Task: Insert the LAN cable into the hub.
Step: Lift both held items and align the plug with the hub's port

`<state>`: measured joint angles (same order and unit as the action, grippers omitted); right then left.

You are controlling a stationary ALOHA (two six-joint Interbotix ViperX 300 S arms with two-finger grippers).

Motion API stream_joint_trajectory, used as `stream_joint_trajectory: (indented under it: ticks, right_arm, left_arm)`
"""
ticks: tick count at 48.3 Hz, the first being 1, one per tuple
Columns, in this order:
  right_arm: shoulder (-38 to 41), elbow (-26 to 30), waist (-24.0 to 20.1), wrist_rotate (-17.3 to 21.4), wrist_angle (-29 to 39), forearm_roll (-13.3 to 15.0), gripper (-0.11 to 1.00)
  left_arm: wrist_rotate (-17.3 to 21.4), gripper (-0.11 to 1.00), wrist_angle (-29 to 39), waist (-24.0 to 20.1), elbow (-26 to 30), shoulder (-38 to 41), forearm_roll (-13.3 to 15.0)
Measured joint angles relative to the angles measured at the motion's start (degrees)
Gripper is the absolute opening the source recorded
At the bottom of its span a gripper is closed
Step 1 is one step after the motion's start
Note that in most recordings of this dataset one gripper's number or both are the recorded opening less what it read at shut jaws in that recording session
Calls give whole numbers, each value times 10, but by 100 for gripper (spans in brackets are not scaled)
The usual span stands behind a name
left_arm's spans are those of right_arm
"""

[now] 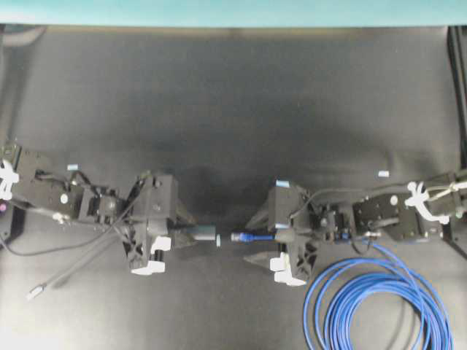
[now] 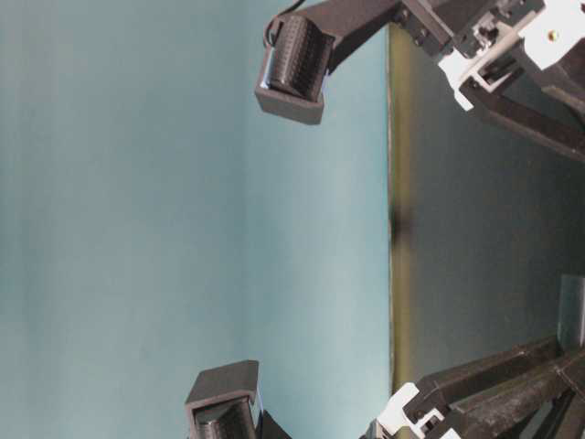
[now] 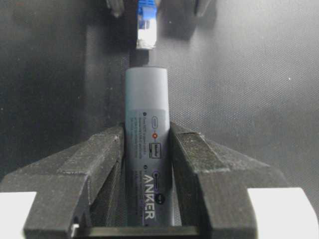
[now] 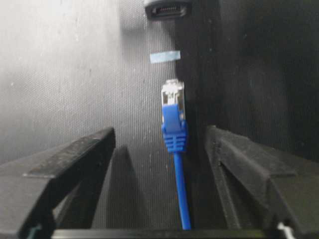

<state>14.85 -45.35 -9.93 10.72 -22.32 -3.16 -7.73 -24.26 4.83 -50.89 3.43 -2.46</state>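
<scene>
I will next grab the LAN cable's plug by its blue boot (image 1: 248, 237) with my right gripper. Then I can insert the LAN cable into the hub (image 1: 204, 233).
The hub (image 3: 146, 114), a slim grey bar with small marks on top, is clamped between the fingers of my left gripper (image 3: 147, 134), which is shut on it. Its whitish end (image 1: 217, 237) points right, towards the LAN cable's plug (image 1: 239, 237), with a small gap between them. In the right wrist view the clear plug (image 4: 173, 99) and its blue boot lie on the mat between the jaws of my right gripper (image 4: 160, 130), which stands open and touches neither. The hub's port (image 4: 167, 9) faces the plug from just ahead. The blue coil (image 1: 387, 306) lies at the lower right.
The hub's thin grey lead ends in a silver plug (image 1: 36, 292) at the lower left of the black mat. A piece of blue tape (image 4: 165, 57) sits on the mat between plug and hub. More small tape marks (image 1: 383, 173) lie further back.
</scene>
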Motion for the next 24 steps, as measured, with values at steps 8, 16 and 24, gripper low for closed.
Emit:
stream_joint_trajectory:
  ticks: [8, 16, 24]
  right_arm:
    - [1, 0, 6, 0, 4, -1, 29]
    - [0, 1, 5, 8, 6, -2, 13]
    - [-11, 2, 5, 14, 15, -2, 13]
  left_arm:
    - [0, 28, 2, 0, 0, 0, 0]
    - [0, 28, 4, 1, 0, 0, 0]
    - [-3, 28, 13, 1, 5, -1, 0]
